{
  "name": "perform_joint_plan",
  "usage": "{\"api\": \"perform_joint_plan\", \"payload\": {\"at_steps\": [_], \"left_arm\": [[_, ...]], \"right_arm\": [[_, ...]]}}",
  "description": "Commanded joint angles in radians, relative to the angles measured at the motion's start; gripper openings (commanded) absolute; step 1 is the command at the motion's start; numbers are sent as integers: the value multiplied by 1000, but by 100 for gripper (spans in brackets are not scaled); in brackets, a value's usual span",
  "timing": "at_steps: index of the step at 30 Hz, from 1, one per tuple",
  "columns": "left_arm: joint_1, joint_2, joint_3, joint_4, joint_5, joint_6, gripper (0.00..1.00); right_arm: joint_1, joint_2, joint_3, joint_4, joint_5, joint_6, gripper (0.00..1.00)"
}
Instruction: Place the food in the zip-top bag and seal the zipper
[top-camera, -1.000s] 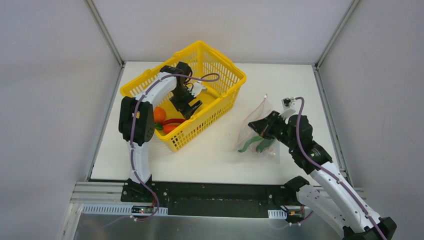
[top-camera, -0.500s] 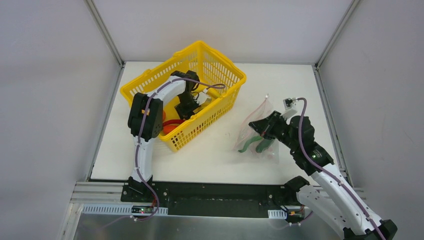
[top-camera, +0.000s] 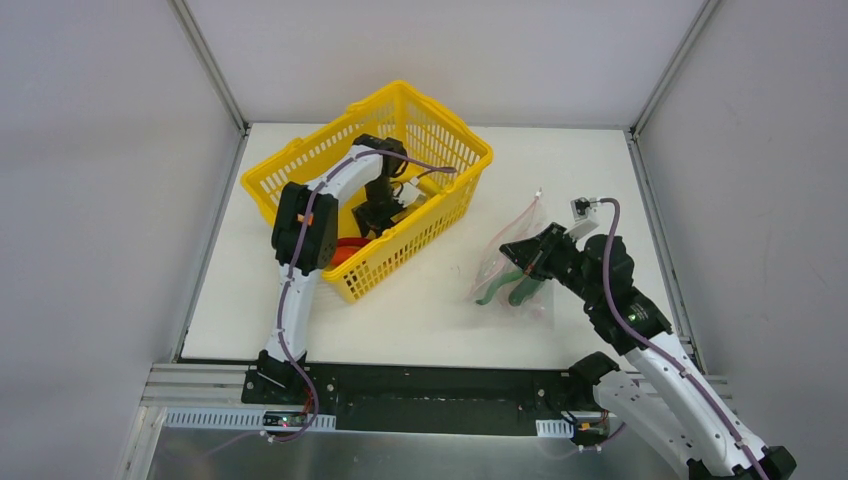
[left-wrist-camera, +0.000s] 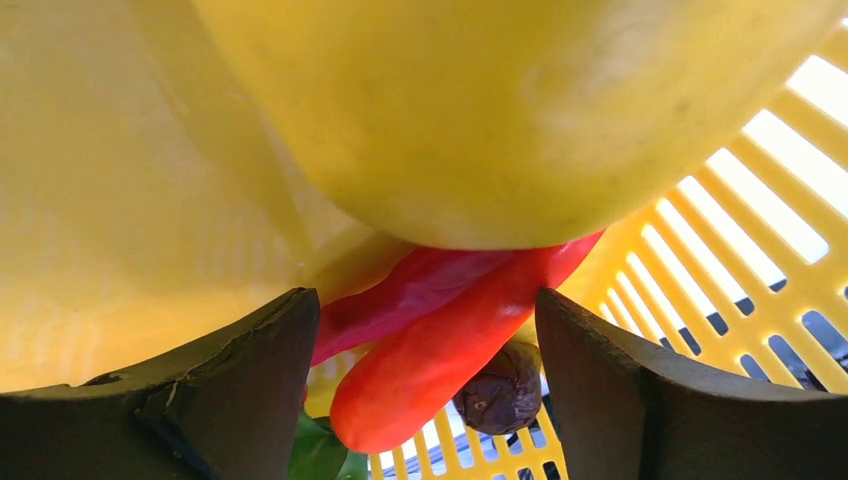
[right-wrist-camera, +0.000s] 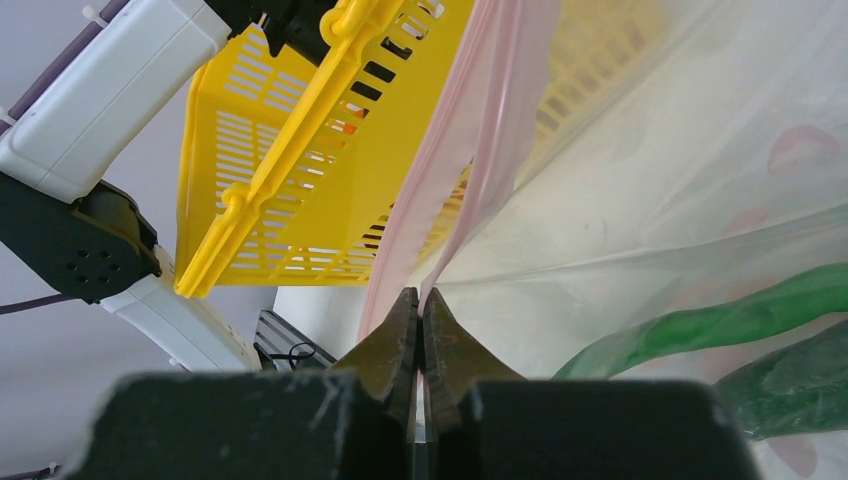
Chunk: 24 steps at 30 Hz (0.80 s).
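Observation:
My left gripper's fingers are wide apart around the red chili (left-wrist-camera: 440, 340), so it would stay in the basket if I lifted now.
My left gripper (top-camera: 378, 215) is down inside the yellow basket (top-camera: 400, 90), open. In the left wrist view a red chili (left-wrist-camera: 440, 340) lies between its dark fingers (left-wrist-camera: 240, 390) without touching them. A large yellow fruit (left-wrist-camera: 500, 110) fills the view above, and a dark brown round piece (left-wrist-camera: 507, 385) sits behind the chili. My right gripper (top-camera: 525, 255) is shut on the zip-top bag (top-camera: 492, 268) at its pink zipper (right-wrist-camera: 470, 170) and holds that edge up. Green peppers (top-camera: 495, 292) lie inside the bag, which shows in the right wrist view as green peppers (right-wrist-camera: 720, 320) behind clear plastic.
The basket stands at the back left of the white table (top-camera: 430, 320), with red and orange food (top-camera: 345, 250) at its near end. Its lattice wall (left-wrist-camera: 720, 260) is close to the left fingers. Grey walls close the table in.
The left arm has swung further over the basket and dropped its gripper lower among the food, jaws slightly narrower. The right gripper keeps its pinch and has raised the bag edge a little.

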<state>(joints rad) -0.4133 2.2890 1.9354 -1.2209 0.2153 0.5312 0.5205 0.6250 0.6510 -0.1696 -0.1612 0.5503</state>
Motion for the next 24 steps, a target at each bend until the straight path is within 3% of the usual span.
{"api": "perform_joint_plan", "payload": {"at_steps": [1, 3, 6, 10, 17, 22, 24], "left_arm": [[-6, 33, 52, -11, -84, -26, 77], [4, 30, 53, -9, -63, -37, 74], [22, 8, 36, 26, -21, -66, 57], [27, -32, -9, 59, -35, -57, 52], [27, -50, -50, 72, -91, -52, 62], [25, -27, -30, 74, -95, -81, 61], [21, -15, -28, 71, -90, -88, 56]], "right_arm": [[-3, -14, 24, 20, 12, 11, 2], [-2, -12, 28, 17, 12, 11, 2], [-3, -16, 27, 16, 14, 14, 2], [-3, -20, 27, 13, 12, 16, 2], [-3, -31, 22, 12, 10, 19, 2], [-2, -41, 24, 6, 12, 19, 2], [-2, -45, 23, 3, 19, 18, 2]]}}
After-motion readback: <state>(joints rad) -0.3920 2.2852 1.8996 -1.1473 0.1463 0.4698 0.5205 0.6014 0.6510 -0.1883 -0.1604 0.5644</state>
